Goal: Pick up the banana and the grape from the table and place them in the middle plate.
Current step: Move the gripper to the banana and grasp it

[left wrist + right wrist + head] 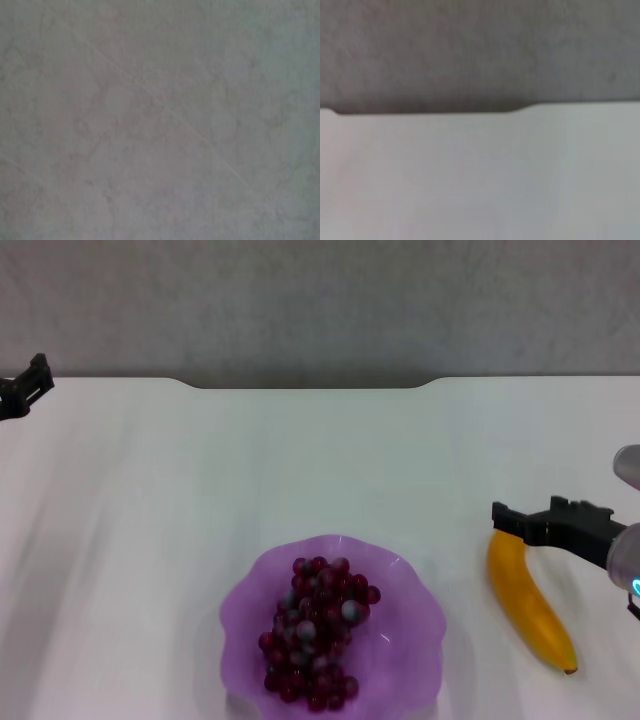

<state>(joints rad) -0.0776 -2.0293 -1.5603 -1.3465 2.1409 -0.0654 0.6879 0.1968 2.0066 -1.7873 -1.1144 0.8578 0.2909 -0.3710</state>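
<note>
My right gripper's fingers are above the banana's far end (506, 545), so closing now would miss. The gripper should move down about 4 cm and about 4 cm toward the banana's middle (527, 605) next, before closing on the banana.
The bunch of dark red-purple grapes (316, 632) lies in the translucent purple plate (412, 640) at the front middle of the white table (300, 460). The yellow-orange banana (530, 605) lies on the table to the right of the plate, dark tip toward the front. My right gripper (508, 520) reaches in from the right edge and hovers at the banana's far end. My left gripper (25, 387) is parked at the far left edge of the table. Neither wrist view shows the fruit or the plate.
The table's far edge has a shallow notch (310, 386), also seen in the right wrist view (425, 111), with a grey wall behind. The left wrist view shows only a grey mottled surface (160, 120).
</note>
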